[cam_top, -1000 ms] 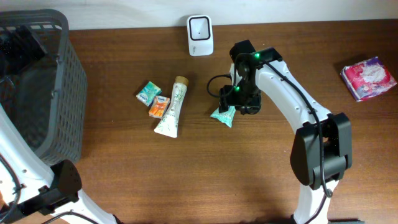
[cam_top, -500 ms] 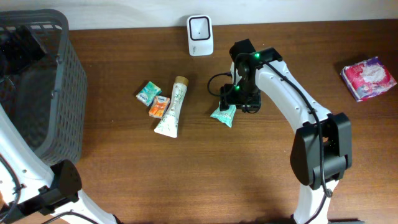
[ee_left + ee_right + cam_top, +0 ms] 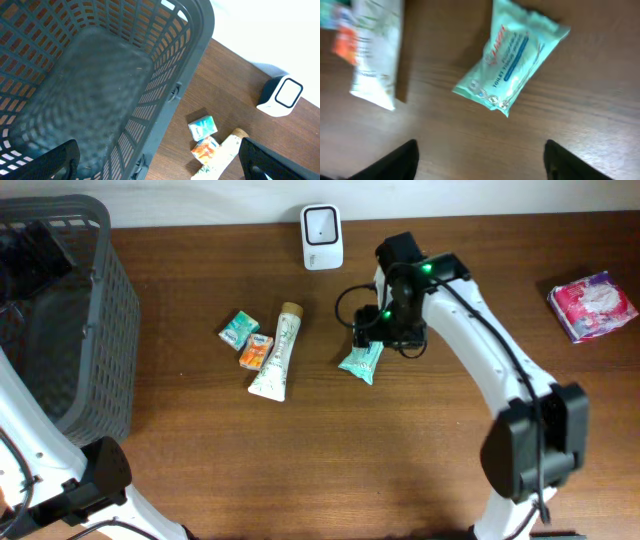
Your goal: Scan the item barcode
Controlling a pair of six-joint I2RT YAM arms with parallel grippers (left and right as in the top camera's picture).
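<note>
The wet-wipes packet (image 3: pixel 360 362) should be grabbed next by its long sides with my right gripper, printed side toward the gripper, so the packet's bottom stays open to the scanner.
The item, a teal wet-wipes packet (image 3: pixel 360 362) (image 3: pixel 512 55), lies flat on the wooden table with its printed face up; no barcode shows on that face. My right gripper (image 3: pixel 384 330) (image 3: pixel 480 165) hovers just above and behind it, open, with only bare table between its fingertips (image 3: pixel 395 162). The white scanner (image 3: pixel 321 223) (image 3: pixel 280 95) stands at the table's far edge. My left gripper (image 3: pixel 160 167) hangs wide open over the grey basket (image 3: pixel 95 330) (image 3: pixel 190 55), holding nothing.
A white tube (image 3: pixel 277 352) (image 3: pixel 375 55), a small teal box (image 3: pixel 239 330) and an orange box (image 3: pixel 255 352) lie left of the packet. A pink packet (image 3: pixel 592 305) sits at the far right. The basket fills the table's left end.
My right gripper has opened wider and drawn up and slightly right off the wipes packet, which now lies free on the table. The left arm has not moved.
</note>
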